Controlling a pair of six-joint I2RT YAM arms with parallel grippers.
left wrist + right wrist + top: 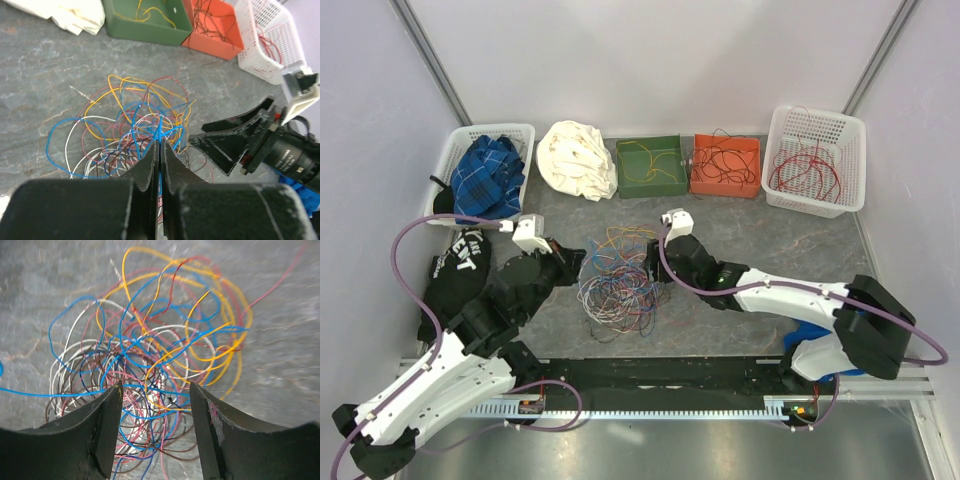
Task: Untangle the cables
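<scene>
My right gripper lowers before closing on the yellow cable, since in the right wrist view its fingers stop above the cable and the heap.
A tangle of thin cables (618,282) in blue, yellow, red, white and brown lies on the grey table between my two arms. My left gripper (566,268) is at its left edge, shut on a blue cable (160,134) that runs out from between its fingertips. My right gripper (652,268) is at the tangle's right edge; in the right wrist view it (155,390) is open, its fingers (111,405) astride the heap (150,355) just above it, holding nothing.
At the back stand a white basket with blue cloth (485,175), a white cloth (577,160), a green bin (651,166), an orange bin (725,165) and a white basket (815,160), the last three holding cables. A black bag (455,275) lies at left.
</scene>
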